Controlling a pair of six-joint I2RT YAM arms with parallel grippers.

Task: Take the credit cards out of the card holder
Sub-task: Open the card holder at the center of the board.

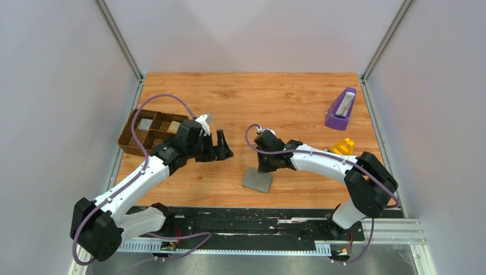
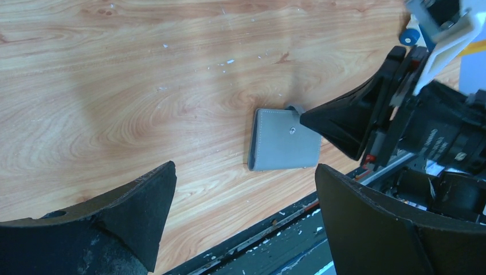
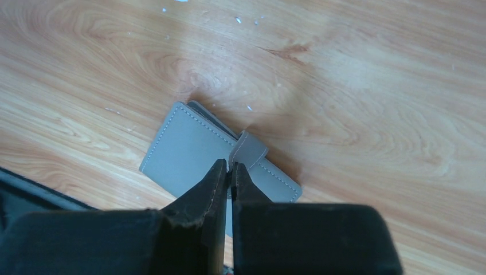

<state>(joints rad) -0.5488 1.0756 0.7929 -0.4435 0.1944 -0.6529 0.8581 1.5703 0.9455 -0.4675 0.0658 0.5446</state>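
Observation:
The tab's end (image 3: 232,162) is between the closed fingers of my right gripper. The card holder's far edge would come up by its closing tab if I lifted my right gripper now.
The card holder (image 1: 257,181) (image 2: 283,146) (image 3: 183,149) lies folded shut on the wooden table near its front edge, grey side up with stitched borders. No credit cards show; whatever it holds is hidden. My right gripper (image 1: 265,169) (image 3: 229,167) points down at the holder's far edge, and its shut tips pinch the end of the small closing tab (image 3: 247,150), which stands lifted off the cover. From the left wrist view the same tab (image 2: 294,107) rises toward the right gripper's tip (image 2: 305,118). My left gripper (image 1: 222,146) (image 2: 245,169) hovers open left of the holder, holding nothing.
A brown woven divided tray (image 1: 130,143) sits at the left edge behind the left arm, with small flat pale pieces in two compartments. A purple stand (image 1: 341,109) and a yellow block (image 1: 343,146) are at the right. A black rail (image 1: 258,220) borders the table's front edge.

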